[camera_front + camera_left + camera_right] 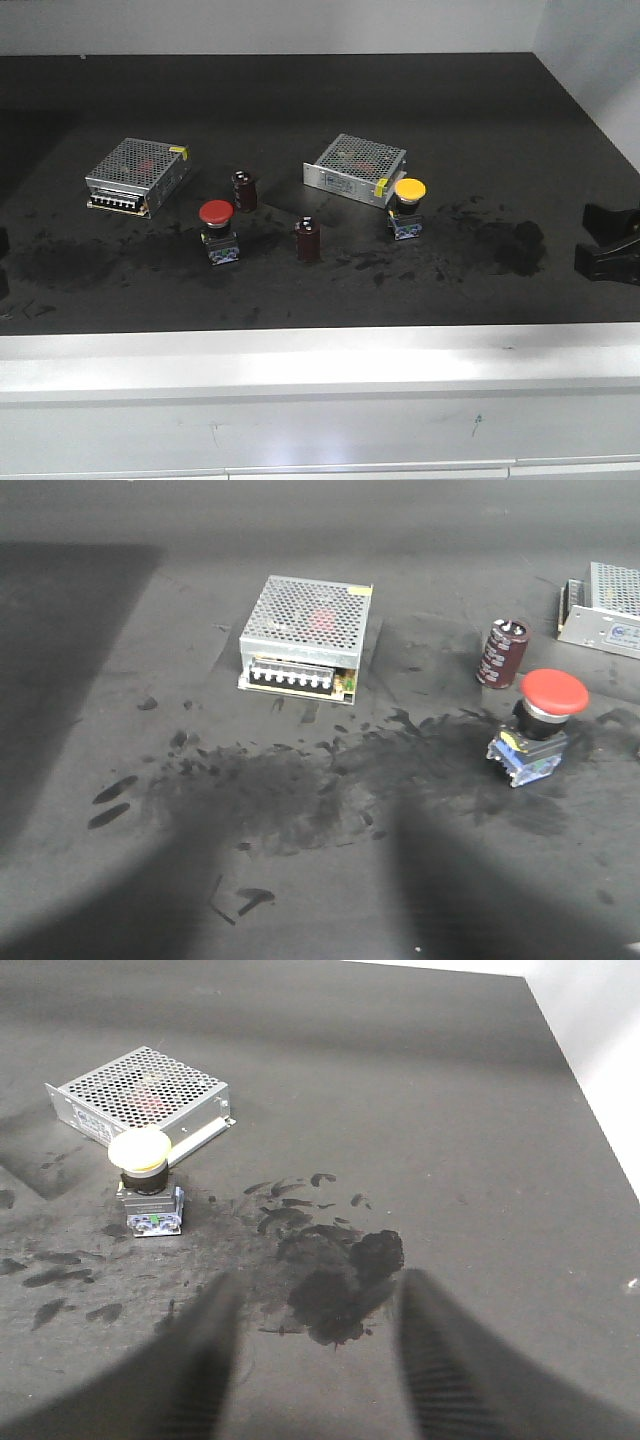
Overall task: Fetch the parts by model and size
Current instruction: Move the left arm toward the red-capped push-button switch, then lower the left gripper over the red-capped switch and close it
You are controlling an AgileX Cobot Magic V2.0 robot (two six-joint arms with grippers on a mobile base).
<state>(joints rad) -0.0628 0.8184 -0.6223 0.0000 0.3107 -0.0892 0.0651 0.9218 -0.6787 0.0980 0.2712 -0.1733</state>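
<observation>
My left gripper grabs the red-capped part by its red cap (pixel 216 211) next, to fetch the push-button part.
Two push-button parts stand on the black tabletop (pixel 320 90). The red-capped part (pixel 216 228) sits left of centre, seen also in the left wrist view (pixel 545 715). The yellow-capped part (pixel 408 205) stands right of centre beside a mesh box, and shows in the right wrist view (pixel 144 1175). My left gripper (pixel 310 830) is open over stained bare table, with the red part well ahead to its right. My right gripper (pixel 320 1285) is open and empty over a dark stain, the yellow part ahead to its left. At the right edge of the front view the right gripper (pixel 585 238) shows as two black fingers.
Two silver mesh-topped boxes lie at the back, one left (pixel 138 172) (pixel 305 632), one centre-right (pixel 355 167) (pixel 140 1095). Two dark maroon capacitors stand near the red part (pixel 244 190) (pixel 308 240) (pixel 502 652). The table's front edge (pixel 320 335) drops to a white ledge.
</observation>
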